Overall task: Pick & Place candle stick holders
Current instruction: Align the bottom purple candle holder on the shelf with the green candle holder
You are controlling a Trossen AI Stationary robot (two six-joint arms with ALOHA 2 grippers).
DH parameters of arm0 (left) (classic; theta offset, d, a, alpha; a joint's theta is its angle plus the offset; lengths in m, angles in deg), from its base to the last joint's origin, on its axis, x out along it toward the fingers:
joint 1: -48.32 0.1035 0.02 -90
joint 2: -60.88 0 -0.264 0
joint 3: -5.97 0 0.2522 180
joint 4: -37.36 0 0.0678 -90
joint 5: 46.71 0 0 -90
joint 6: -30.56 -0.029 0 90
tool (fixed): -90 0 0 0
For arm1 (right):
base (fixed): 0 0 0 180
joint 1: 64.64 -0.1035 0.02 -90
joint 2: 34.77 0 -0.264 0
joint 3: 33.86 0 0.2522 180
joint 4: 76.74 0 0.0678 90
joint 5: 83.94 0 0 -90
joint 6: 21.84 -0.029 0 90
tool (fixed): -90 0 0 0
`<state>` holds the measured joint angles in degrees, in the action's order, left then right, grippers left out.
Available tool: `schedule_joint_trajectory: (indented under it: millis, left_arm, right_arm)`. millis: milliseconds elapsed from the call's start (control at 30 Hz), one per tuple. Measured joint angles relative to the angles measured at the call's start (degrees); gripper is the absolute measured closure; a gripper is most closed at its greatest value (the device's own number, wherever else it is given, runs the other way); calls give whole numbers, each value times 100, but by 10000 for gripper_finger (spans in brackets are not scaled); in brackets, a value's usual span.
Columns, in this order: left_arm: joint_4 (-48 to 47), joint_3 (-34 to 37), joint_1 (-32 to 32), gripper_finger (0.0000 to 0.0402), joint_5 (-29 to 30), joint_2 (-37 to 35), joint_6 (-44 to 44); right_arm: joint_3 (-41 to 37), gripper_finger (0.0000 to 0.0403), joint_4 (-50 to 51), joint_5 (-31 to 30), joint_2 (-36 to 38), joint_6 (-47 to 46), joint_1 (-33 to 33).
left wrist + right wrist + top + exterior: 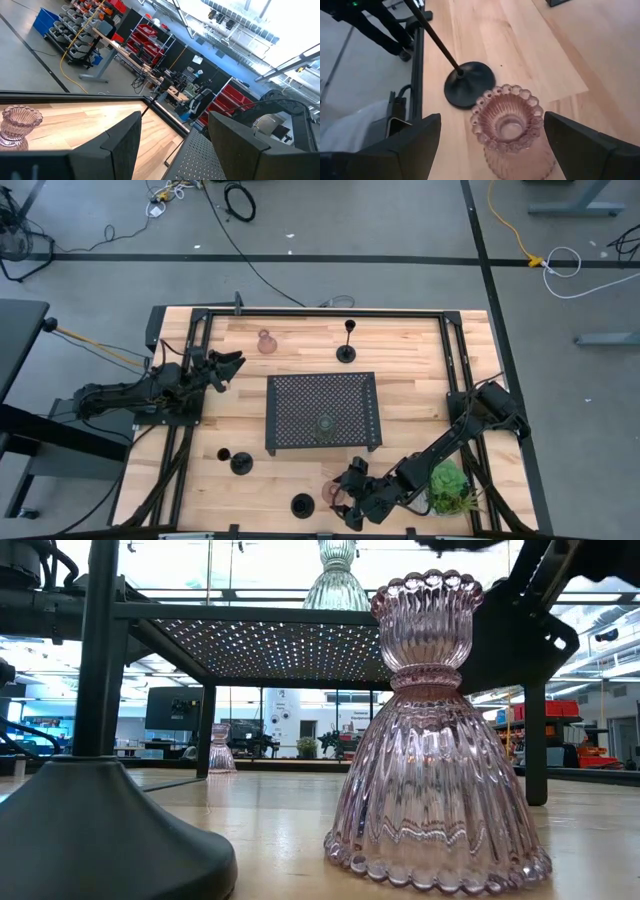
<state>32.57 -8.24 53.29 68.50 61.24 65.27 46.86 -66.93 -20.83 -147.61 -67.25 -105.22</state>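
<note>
My right gripper next needs to grab the pink glass holder by its narrow neck (pixel 512 145) to place it on the perforated tray.
A pink glass candle stick holder (pixel 512 130) stands upright on its flared base near the table's near edge; it also shows in the high view (pixel 333 493) and the low view (pixel 435 740). My right gripper (pixel 492 117) is open, one finger on each side of it, touching nothing. A black holder (pixel 469 85) stands just beyond. An olive-green glass holder (pixel 326 426) stands on the black perforated tray (pixel 300 395). Another pink glass holder (pixel 266 341) and a black holder (pixel 346 352) stand at the far side. My left gripper (pixel 228 367) is open and empty, left of the tray.
Two black holders (pixel 241 463) (pixel 302 505) stand at the near left. A green plant in a white pot (pixel 450 488) sits beside my right arm at the near right. The tray stands on legs (pixel 205 730) in the table's middle. A black frame runs round the table.
</note>
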Motion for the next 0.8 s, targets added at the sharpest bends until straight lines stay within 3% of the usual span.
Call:
schedule_joint_trajectory:
  millis: [233,800]
  left_arm:
    - [0,0,0,168,0,0,3]
    - [-36,1,-2,168,-1,0,12]
  right_arm:
    - [0,53,-26,-304,0,-5,0]
    - [-4,59,-93,-309,-155,-90,42]
